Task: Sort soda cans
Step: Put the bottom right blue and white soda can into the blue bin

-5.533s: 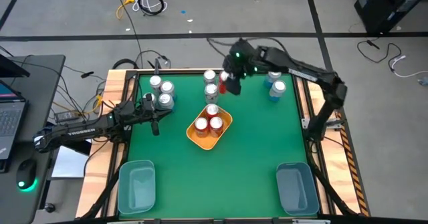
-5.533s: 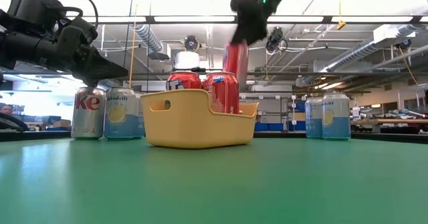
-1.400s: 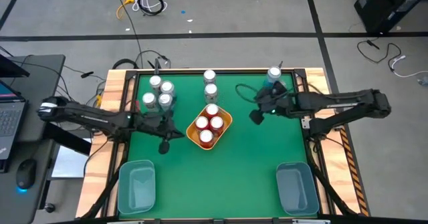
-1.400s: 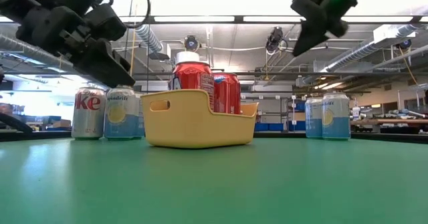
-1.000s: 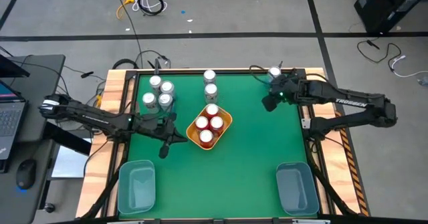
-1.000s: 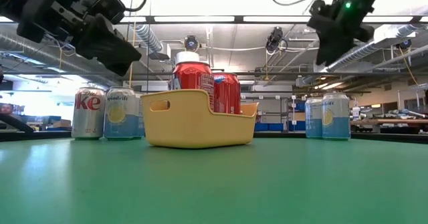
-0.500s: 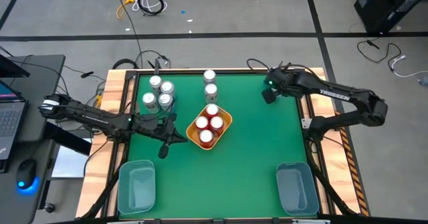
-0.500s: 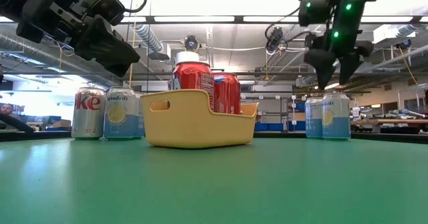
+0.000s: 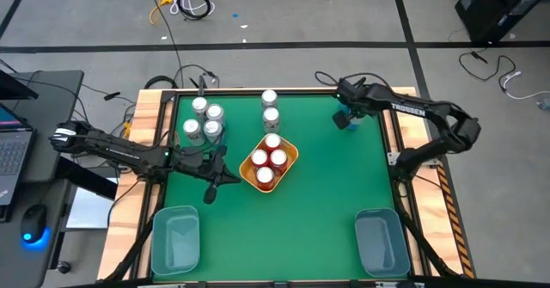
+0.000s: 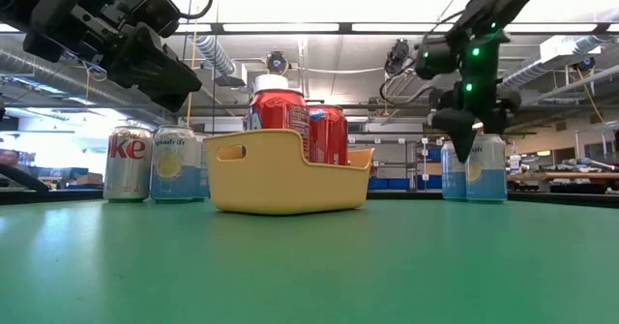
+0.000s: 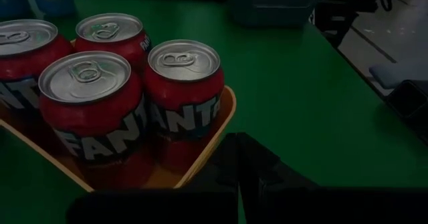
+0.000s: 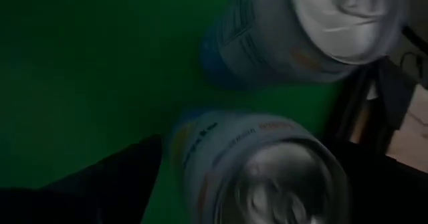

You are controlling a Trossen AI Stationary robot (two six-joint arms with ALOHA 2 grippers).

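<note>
The light-blue soda can needs to go into the blue-grey bin, so my right gripper will next grab the nearer can by its side [image 12: 217, 147].
Several red soda cans [image 9: 268, 158] stand upright in a yellow bin [image 9: 290, 159] at mid-table, and they show close up in the left wrist view [image 11: 93, 103]. My left gripper [image 9: 210, 185] hangs shut just left of the bin, above the table. Two light-blue cans [image 10: 486, 169] stand at the far right. My right gripper [image 10: 466, 142] hangs open over them, pointing steeply down. Its fingers [image 12: 114, 184] stand on either side of the nearer can's top [image 12: 267, 170], and I see no touch. Silver cans [image 9: 204, 120] cluster at the far left, and two more cans [image 9: 271, 107] stand at the far middle.
Two translucent blue-grey bins [image 9: 176, 239] [image 9: 381, 241] stand at the near left and near right corners. A raised black rim [image 9: 391, 129] runs close beside the light-blue cans. Open green table lies between the yellow bin and the near edge.
My right gripper has swung toward the far right corner and come down over the two light-blue cans. It has tipped to point more steeply down, and its fingers have spread open. The same four red cans were already in the yellow bin before.
</note>
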